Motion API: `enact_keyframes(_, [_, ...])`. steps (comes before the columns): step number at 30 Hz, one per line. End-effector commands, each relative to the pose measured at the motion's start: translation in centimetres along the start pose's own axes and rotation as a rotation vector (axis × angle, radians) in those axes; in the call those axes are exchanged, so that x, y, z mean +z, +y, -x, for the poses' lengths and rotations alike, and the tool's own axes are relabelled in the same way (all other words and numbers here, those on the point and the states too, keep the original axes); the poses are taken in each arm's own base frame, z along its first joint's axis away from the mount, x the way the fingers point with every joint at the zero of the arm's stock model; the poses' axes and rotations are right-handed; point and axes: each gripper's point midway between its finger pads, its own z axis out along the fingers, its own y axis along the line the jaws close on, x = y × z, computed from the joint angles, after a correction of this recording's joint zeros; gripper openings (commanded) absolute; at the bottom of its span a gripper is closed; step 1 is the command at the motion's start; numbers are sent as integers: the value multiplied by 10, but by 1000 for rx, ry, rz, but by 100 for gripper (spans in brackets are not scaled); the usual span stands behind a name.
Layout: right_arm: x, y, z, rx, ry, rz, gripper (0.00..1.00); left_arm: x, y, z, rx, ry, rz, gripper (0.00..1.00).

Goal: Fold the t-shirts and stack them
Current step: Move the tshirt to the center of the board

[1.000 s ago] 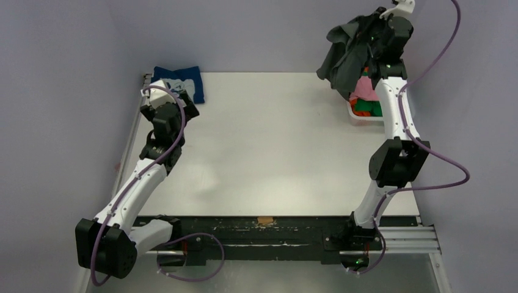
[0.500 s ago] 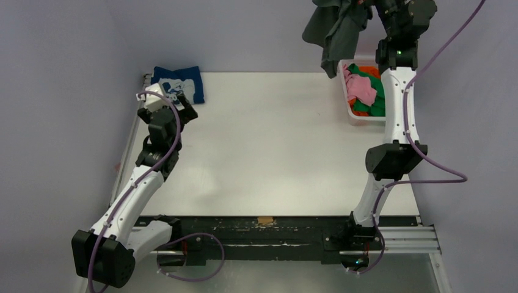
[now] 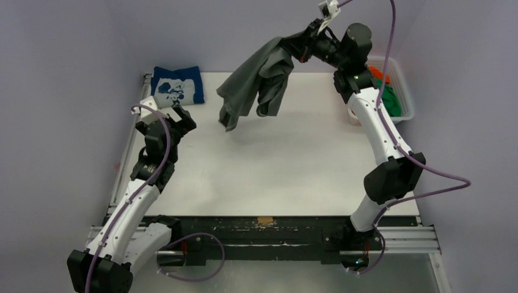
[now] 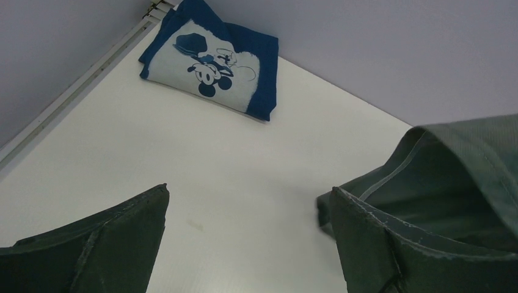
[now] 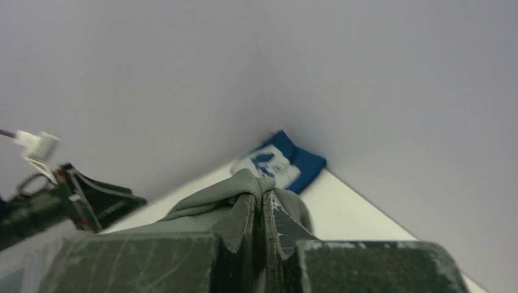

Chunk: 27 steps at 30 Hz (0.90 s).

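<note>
My left gripper reaches the dark grey t-shirt (image 3: 256, 79) next and grabs its loose hanging end by the corner (image 3: 228, 123), to spread it for folding.
My right gripper (image 3: 300, 47) is shut on the dark grey t-shirt (image 3: 256, 79) and holds it hanging above the far middle of the table; the cloth is pinched between the jaws in the right wrist view (image 5: 220, 204). Its lower end (image 4: 452, 177) shows at the right of the left wrist view. The folded navy blue t-shirt (image 3: 177, 84) with white cartoon print lies at the far left corner, and shows in the left wrist view (image 4: 211, 61). My left gripper (image 3: 181, 118) is open and empty just near of it, over the white table (image 3: 275, 159).
The white mesh basket (image 3: 400, 91) stands at the far right with green and orange shirts (image 3: 388, 91) in it. Purple-grey walls close the far and left sides. The table's metal rail (image 3: 125, 152) runs along the left edge.
My right arm has swung the grey t-shirt from above the basket leftward and a little toward the near side, over the table's far middle. My left gripper has drawn back a little toward the near side.
</note>
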Motion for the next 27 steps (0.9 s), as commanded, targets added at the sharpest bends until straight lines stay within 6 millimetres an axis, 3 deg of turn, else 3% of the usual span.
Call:
enact_keyframes(1, [-42,-60,-51,-187,121,-280,0,-2,-2,-7,-26,38,-10,100])
enact_keyframes(4, [-86,-135,-136,-137,316,-611,3,-2,-2,-14,-20,79,-7,100])
enact_keyframes(5, [-104,-158,-163,-108,378,-726,26,-2,-4,-18,-18,95,-15,100])
enact_keyframes(6, [-121,-180,-195,-74,458,-831,63,-2,-5,-22,-13,114,-22,100])
enact_keyframes(7, [-136,-196,-212,-46,513,-924,96,-2,-6,-26,-7,135,-24,100])
enact_keyframes(8, [-148,-208,-228,-23,565,-999,99,-1,-8,-32,0,163,-33,100])
enact_keyframes(10, [-156,-213,-246,18,628,-1046,99,0,-15,-45,19,230,-71,100])
enact_keyframes(14, [-159,-198,-248,60,562,-1023,99,-2,-33,-86,23,414,-157,100])
enact_keyframes(16, [-165,-191,-243,65,528,-1033,99,-6,-32,-112,29,523,-161,100])
enact_keyframes(21, [-183,-162,-261,153,566,-1026,99,-29,-31,-175,10,772,-203,100])
enact_keyframes(27, [-148,-113,-288,206,613,-790,98,-47,-15,-220,23,945,-132,99])
